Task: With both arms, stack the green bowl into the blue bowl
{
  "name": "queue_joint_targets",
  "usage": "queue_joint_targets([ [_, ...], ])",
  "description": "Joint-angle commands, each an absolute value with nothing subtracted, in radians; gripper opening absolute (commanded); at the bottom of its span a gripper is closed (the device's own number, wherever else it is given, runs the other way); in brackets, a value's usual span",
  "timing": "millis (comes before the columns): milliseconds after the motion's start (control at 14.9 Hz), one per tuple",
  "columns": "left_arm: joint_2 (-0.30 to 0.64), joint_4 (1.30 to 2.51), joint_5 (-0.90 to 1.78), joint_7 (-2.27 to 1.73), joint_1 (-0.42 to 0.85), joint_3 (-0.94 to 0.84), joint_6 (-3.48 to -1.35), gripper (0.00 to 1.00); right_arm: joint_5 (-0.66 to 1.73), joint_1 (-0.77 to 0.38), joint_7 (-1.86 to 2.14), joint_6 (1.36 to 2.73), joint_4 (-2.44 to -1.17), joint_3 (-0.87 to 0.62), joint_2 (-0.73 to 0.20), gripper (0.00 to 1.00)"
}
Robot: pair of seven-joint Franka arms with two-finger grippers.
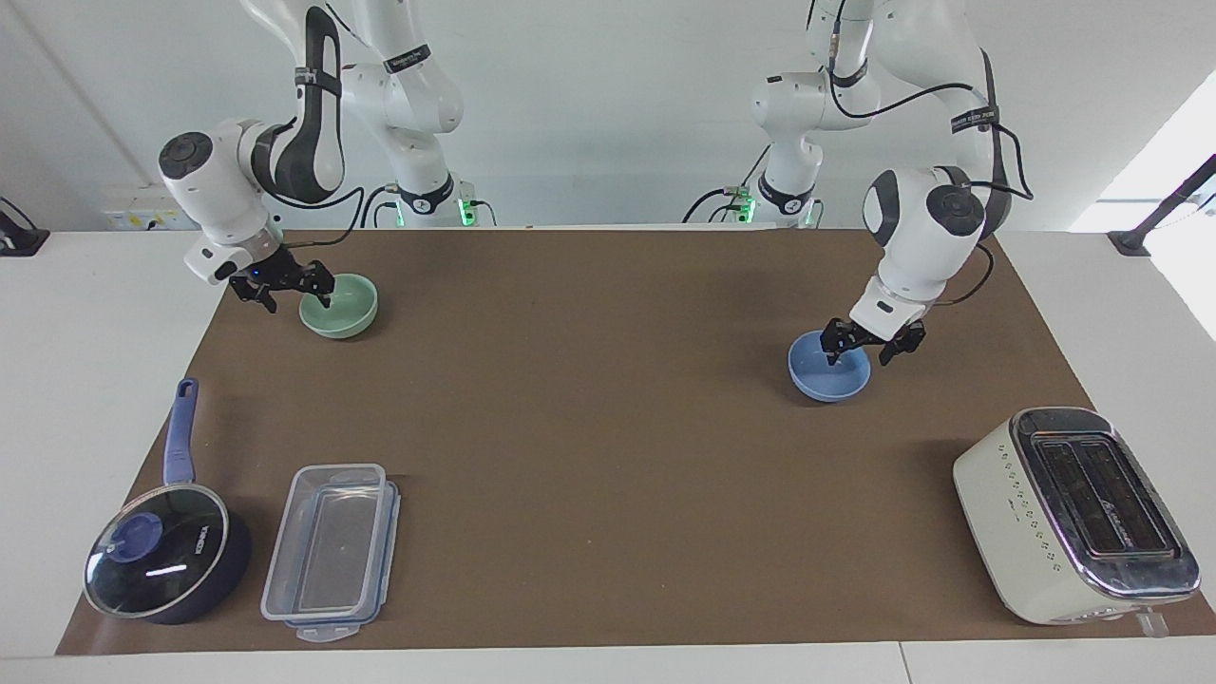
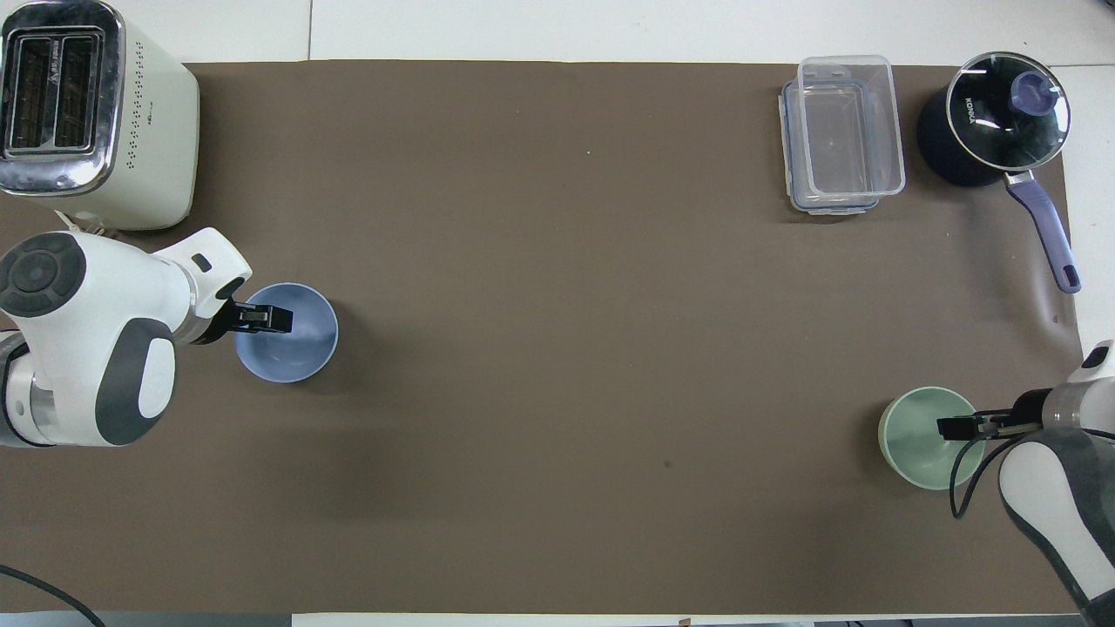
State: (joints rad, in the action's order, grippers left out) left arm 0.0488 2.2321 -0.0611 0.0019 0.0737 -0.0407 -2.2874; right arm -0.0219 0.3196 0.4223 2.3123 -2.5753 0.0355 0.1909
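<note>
I should pinch the blue bowl by its rim with my left gripper next. That leaves its hollow free to take in the green bowl (image 2: 915, 444).
The green bowl (image 1: 348, 313) stands on the brown mat at the right arm's end, close to the robots; it also shows in the overhead view (image 2: 916, 446). My right gripper (image 1: 297, 303) is low at its rim, open, one finger inside the bowl and one outside, also seen in the overhead view (image 2: 951, 427). The blue bowl (image 1: 825, 382) stands toward the left arm's end, a little farther from the robots; it shows in the overhead view (image 2: 294, 359). My left gripper (image 1: 861, 359) is open astride its rim, also seen in the overhead view (image 2: 277, 319).
A cream toaster (image 1: 1073, 513) stands far from the robots at the left arm's end. A clear lidded container (image 1: 332, 551) and a dark blue saucepan with a glass lid (image 1: 161, 562) stand far from the robots at the right arm's end.
</note>
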Motion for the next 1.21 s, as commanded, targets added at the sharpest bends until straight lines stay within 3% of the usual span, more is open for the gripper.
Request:
queue_joint_targets([
  [0, 0.070, 2.246, -0.124, 0.049, 0.069, -0.037, -2.333, 0.85, -0.020, 0.331, 0.454, 2.321, -2.589, 0.029, 0.192, 1.00],
  [134, 0.071, 2.246, -0.124, 0.071, 0.064, -0.037, -2.338, 0.79, -0.020, 0.336, 0.453, 2.298, -2.588, 0.029, 0.193, 0.99],
  [201, 0.069, 2.246, -0.124, 0.071, 0.064, -0.037, -2.336, 0.70, -0.020, 0.337, 0.451, 2.293, -2.588, 0.029, 0.195, 0.89],
  [268, 0.069, 2.246, -0.124, 0.071, 0.064, -0.037, -2.336, 0.54, -0.020, 0.345, 0.456, 2.292, -2.588, 0.029, 0.195, 0.66],
  [335, 0.069, 2.246, -0.124, 0.066, 0.064, -0.037, -2.336, 0.31, -0.021, 0.359, 0.471, 2.289, -2.586, 0.029, 0.195, 0.30],
  [402, 0.071, 2.244, -0.124, 0.057, 0.063, -0.037, -2.336, 0.09, -0.021, 0.367, 0.500, 2.289, -2.585, 0.029, 0.195, 0.02],
  [469, 0.071, 2.240, -0.123, 0.052, 0.061, -0.037, -2.327, 0.00, -0.021, 0.379, 0.527, 2.289, -2.582, 0.029, 0.193, 0.00],
  [737, 0.080, 2.195, -0.118, -0.009, 0.060, -0.037, -2.287, 0.00, -0.020, 0.393, 0.548, 2.280, -2.580, 0.029, 0.193, 0.00],
  [938, 0.107, 2.053, -0.066, -0.011, 0.066, -0.040, -2.111, 0.00, 0.023, 0.380, 0.541, 2.225, -2.559, 0.028, 0.196, 0.00],
  [1139, 0.109, 1.927, 0.092, -0.087, 0.100, -0.038, -1.947, 0.00, 0.028, 0.376, 0.535, 2.119, -2.456, 0.022, 0.198, 0.00],
])
